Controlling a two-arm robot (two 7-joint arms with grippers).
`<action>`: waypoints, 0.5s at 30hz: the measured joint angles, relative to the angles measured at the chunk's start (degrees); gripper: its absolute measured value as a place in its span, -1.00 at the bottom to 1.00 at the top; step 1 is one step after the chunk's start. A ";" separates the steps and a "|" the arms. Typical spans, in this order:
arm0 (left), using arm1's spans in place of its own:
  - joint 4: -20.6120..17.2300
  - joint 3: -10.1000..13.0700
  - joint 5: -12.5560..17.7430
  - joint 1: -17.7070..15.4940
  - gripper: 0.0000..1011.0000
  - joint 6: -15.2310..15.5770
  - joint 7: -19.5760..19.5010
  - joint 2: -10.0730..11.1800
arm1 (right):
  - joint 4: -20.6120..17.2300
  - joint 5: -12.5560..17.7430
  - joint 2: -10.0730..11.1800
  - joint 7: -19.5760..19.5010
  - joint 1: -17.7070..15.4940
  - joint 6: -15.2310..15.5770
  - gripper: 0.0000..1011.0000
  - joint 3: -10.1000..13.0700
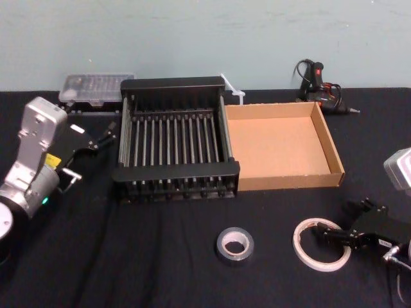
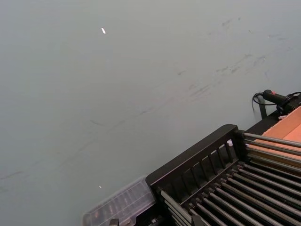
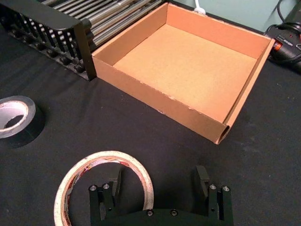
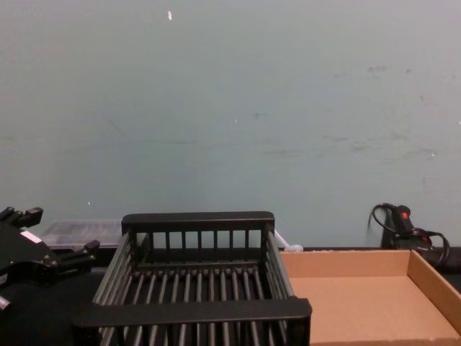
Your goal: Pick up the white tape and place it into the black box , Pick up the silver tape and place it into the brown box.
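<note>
My right gripper takes hold of the white tape by its thin side next, since the whole ring spans wider than my open fingers.
The white tape lies flat on the black cloth near the front right, and appears in the right wrist view as a thin ring. My right gripper is open and low over it: one finger sits inside the ring, the other outside its right side. The silver tape lies flat to the left of the white ring. The black box stands mid-table, and the brown box touches its right side. My left gripper hovers open left of the black box, holding nothing.
A clear plastic case sits behind the black box's left corner. A black glue gun with its cable lies behind the brown box. A small white object lies between the boxes at the back. A wall closes off the table's far edge.
</note>
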 joint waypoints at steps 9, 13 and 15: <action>0.00 0.00 0.00 0.00 0.98 0.00 0.00 0.00 | 0.67 -0.79 -0.36 0.36 0.26 0.50 0.98 -0.37; 0.00 0.00 0.00 0.00 0.98 0.00 0.00 0.00 | 0.86 -1.01 -0.47 0.59 0.27 0.57 0.98 -0.43; 0.00 0.00 0.00 0.00 0.98 0.00 0.00 0.00 | 0.94 -1.13 -0.52 0.66 0.29 0.62 0.98 -0.45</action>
